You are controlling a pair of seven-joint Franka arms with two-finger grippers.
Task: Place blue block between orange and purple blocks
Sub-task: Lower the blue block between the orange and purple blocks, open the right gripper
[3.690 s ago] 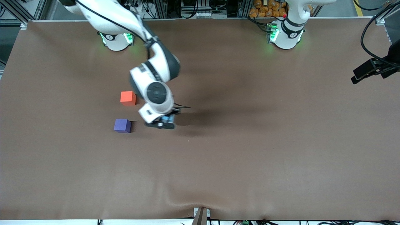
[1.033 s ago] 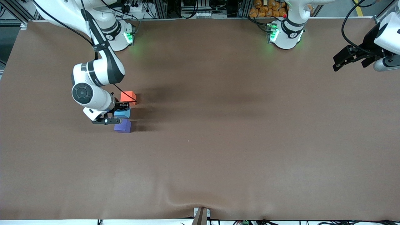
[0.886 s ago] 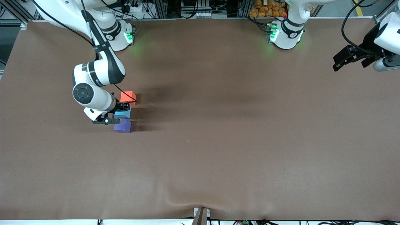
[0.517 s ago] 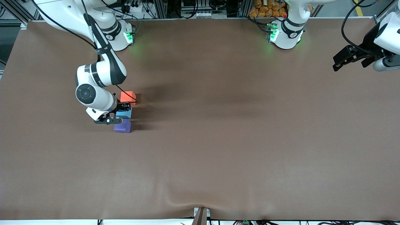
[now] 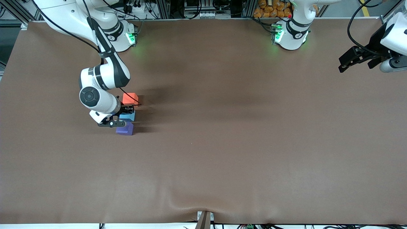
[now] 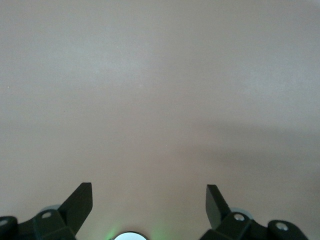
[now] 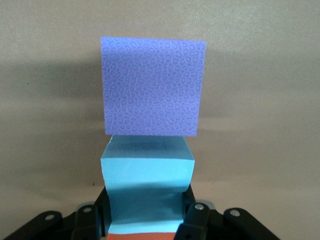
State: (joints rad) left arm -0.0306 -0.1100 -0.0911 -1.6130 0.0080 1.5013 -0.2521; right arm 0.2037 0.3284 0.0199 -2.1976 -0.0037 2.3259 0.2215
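The robot's right gripper should release the sky-blue block, because the block sits low between the orange block (image 7: 145, 236) and the purple block and would stand there.
My right gripper (image 5: 124, 115) is shut on the sky-blue block (image 5: 128, 115) and holds it low in the gap between the orange block (image 5: 130, 98) and the purple block (image 5: 124, 128). In the right wrist view the fingers (image 7: 196, 217) pinch the blue block (image 7: 147, 180). The purple block (image 7: 152, 85) lies just past it and a strip of the orange block (image 7: 145, 236) shows at the frame's edge. The blue block looks close to both cubes; I cannot tell whether it rests on the table. My left gripper (image 5: 342, 66) is open and empty, waiting over the table edge at the left arm's end.
The brown table cover (image 5: 222, 143) is bare apart from the three cubes. The left wrist view shows only plain cover between the open fingers (image 6: 80, 200). A small mount (image 5: 204, 219) stands at the table's near edge.
My right gripper has carried the blue block from the table's middle into the gap, and in the last second nudged it slightly toward the left arm's end. The left arm has stayed still lately.
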